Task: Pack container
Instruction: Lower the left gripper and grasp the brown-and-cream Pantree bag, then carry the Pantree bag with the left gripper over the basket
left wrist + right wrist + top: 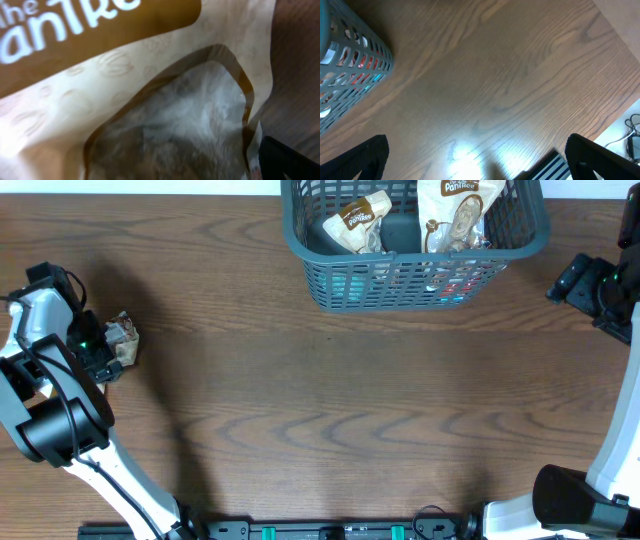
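Observation:
The edge of the tan snack packet (122,350) (176,149) is inside my left gripper's visible finger. I need to close that gripper on the packet, as it would hold the packet now.
The container, a dark grey-teal lattice basket (415,280), stands at the back centre and holds two tan snack packets (360,220) (455,210). Its wall also shows in the right wrist view (350,85). Another tan snack packet (124,340) lies at the far left of the table. My left gripper (104,358) is down at it. In the left wrist view the packet (150,100) fills the frame; one dark finger shows wide at the right, the other is hidden. My right gripper (568,280) is open and empty, right of the basket, above bare wood (477,165).
The basket also holds a dark item (400,232) and colourful packs low behind its front wall. The robot's striped base rail (550,167) lies at the table's front edge. The table's edge and cables (632,135) are at the right.

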Controlling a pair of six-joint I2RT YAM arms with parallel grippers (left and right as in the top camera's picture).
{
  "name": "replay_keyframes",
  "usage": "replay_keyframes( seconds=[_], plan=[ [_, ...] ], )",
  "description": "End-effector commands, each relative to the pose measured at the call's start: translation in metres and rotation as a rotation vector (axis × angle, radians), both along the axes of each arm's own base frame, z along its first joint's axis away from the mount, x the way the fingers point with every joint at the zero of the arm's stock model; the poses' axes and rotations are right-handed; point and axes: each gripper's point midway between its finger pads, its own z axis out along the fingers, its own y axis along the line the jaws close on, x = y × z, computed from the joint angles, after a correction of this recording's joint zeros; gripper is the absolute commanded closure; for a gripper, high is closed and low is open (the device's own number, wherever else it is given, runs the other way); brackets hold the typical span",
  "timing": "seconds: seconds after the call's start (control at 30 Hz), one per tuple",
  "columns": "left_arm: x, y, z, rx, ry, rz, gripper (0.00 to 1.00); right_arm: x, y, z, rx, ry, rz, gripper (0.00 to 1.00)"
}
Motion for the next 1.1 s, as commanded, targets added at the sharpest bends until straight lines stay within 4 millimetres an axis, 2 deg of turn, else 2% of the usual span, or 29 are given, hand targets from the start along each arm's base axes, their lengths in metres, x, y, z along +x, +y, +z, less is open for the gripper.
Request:
replay_keyframes(
  seconds=[0.0,0.07,0.13,0.23,0.33,0.6,0.7,0.77,0.9,0.97,1.07],
  plan=[
    [-0.016,-0.003,-0.016,-0.001,0.063,0.002,0.01,-0.001,-0.005,0.001,-0.013,0.0,-0.021,0.01],
    [-0.021,-0.006,-0.02,-0.008,0.078,0.001,0.01,-0.001,-0.005,0.001,-0.013,0.0,-0.021,0.01],
    [-0.026,-0.008,-0.024,-0.015,0.089,0.001,0.14,-0.001,-0.004,0.001,-0.013,0.0,-0.021,0.01],
    [-0.029,-0.01,-0.026,-0.02,0.1,-0.01,0.5,-0.001,-0.004,0.001,-0.013,0.0,-0.021,0.01],
    [-0.03,-0.01,-0.026,-0.024,0.106,-0.037,0.94,-0.001,-0.004,0.001,-0.013,0.0,-0.021,0.01],
    [-0.024,-0.019,-0.024,-0.083,0.084,-0.245,0.94,-0.001,-0.004,0.001,-0.013,0.0,-0.021,0.01],
    [-0.016,-0.026,-0.014,-0.094,0.053,-0.39,0.94,-0.001,-0.004,0.001,-0.013,0.0,-0.021,0.01],
    [-0.009,-0.032,0.001,-0.073,0.032,-0.505,0.94,-0.001,-0.004,0.001,-0.013,0.0,-0.021,0.01],
    [0.018,-0.053,0.055,0.046,-0.064,-0.774,0.94,-0.001,-0.005,0.001,-0.013,0.0,-0.021,0.01],
    [0.036,-0.07,0.091,0.138,-0.136,-0.909,0.94,-0.001,-0.005,0.001,-0.013,0.0,-0.021,0.01],
    [0.06,-0.107,0.161,0.293,-0.281,-1.094,0.95,-0.001,-0.004,0.001,-0.013,0.0,-0.021,0.01]
  ],
)
